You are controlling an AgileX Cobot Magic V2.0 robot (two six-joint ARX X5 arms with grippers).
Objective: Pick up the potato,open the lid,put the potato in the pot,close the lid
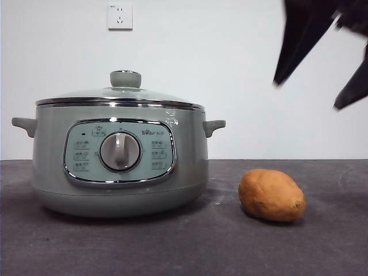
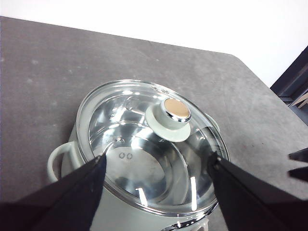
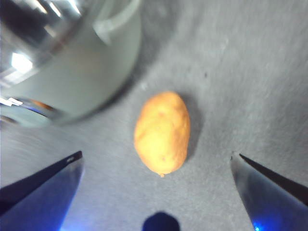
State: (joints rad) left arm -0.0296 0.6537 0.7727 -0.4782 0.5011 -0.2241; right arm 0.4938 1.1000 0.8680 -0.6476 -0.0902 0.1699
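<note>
The left gripper grabs the lid by the narrow knob on its top (image 1: 126, 79) (image 2: 170, 117) next, since the glass lid spreads wider than the open fingers.
The pale green pot (image 1: 118, 161) stands on the left of the table with its glass lid (image 1: 123, 94) shut on it. The orange-brown potato (image 1: 271, 195) lies on the table to the pot's right, apart from it. My right gripper (image 1: 306, 95) hangs open high above the potato; in the right wrist view the potato (image 3: 162, 132) lies below, between the spread jaws of this gripper (image 3: 156, 155). My left gripper (image 2: 156, 160) is open above the lid (image 2: 144, 154), short of its knob (image 2: 176, 110). The pot (image 2: 65, 161) looks empty through the glass.
The dark grey table (image 1: 184, 247) runs back to a white wall with a socket (image 1: 119, 17). The table's far edge and rounded corner (image 2: 231, 55) show in the left wrist view. Two black tips of the other gripper (image 2: 299, 163) show at that view's side.
</note>
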